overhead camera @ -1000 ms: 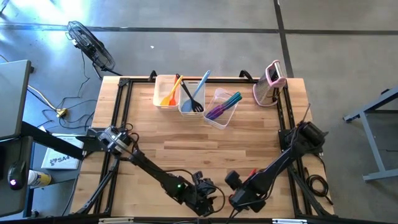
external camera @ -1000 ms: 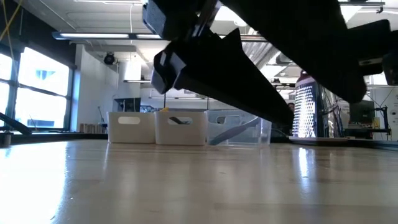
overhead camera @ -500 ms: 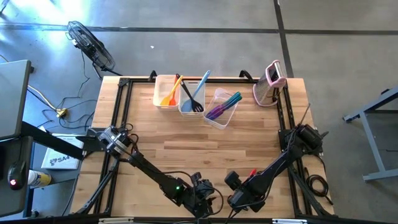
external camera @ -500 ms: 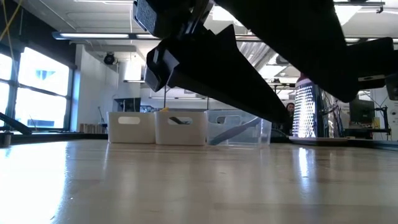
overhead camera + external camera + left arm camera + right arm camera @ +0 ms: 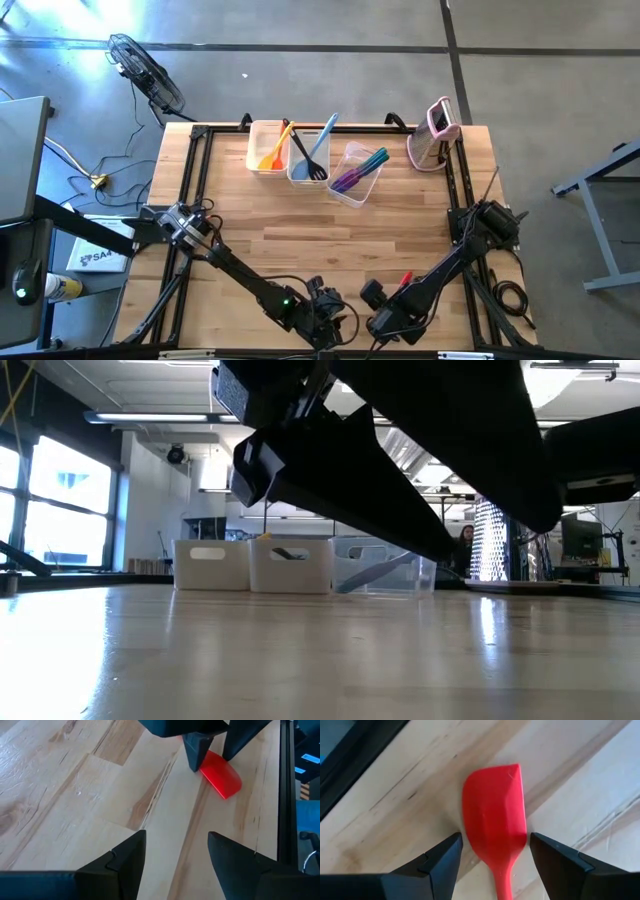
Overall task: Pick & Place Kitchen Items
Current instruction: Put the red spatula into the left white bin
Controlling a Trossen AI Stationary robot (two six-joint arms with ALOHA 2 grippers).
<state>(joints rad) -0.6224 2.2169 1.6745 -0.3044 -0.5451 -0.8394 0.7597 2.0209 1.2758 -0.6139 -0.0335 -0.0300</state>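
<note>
Next, my right gripper takes hold of the spatula by its blade (image 5: 495, 812), leaving the red spatula's handle (image 5: 504, 887) free to grab.
A red spatula (image 5: 495, 815) lies flat on the wooden table close to its near edge; only its handle end (image 5: 405, 279) shows in the high view. My right gripper (image 5: 495, 840) points down over the blade, open, with one finger on each side of it. Whether a finger touches the blade, I cannot tell. My left gripper (image 5: 176, 842) stands open just to the left of it, slanting down at the bare wood, with nothing between its fingers. Its wrist view shows the blade (image 5: 222, 780) between the right gripper's fingers.
Three tubs (image 5: 268, 148) (image 5: 308, 160) (image 5: 355, 175) at the table's far edge hold orange, black, blue, purple and teal utensils. A pink-and-white upright object (image 5: 437, 135) stands at the far right. A black frame rail (image 5: 355, 755) runs along the near edge beside the spatula.
My right gripper has come down a little toward the red spatula at the near edge, its fingers as far apart as before. The spatula has not moved.
</note>
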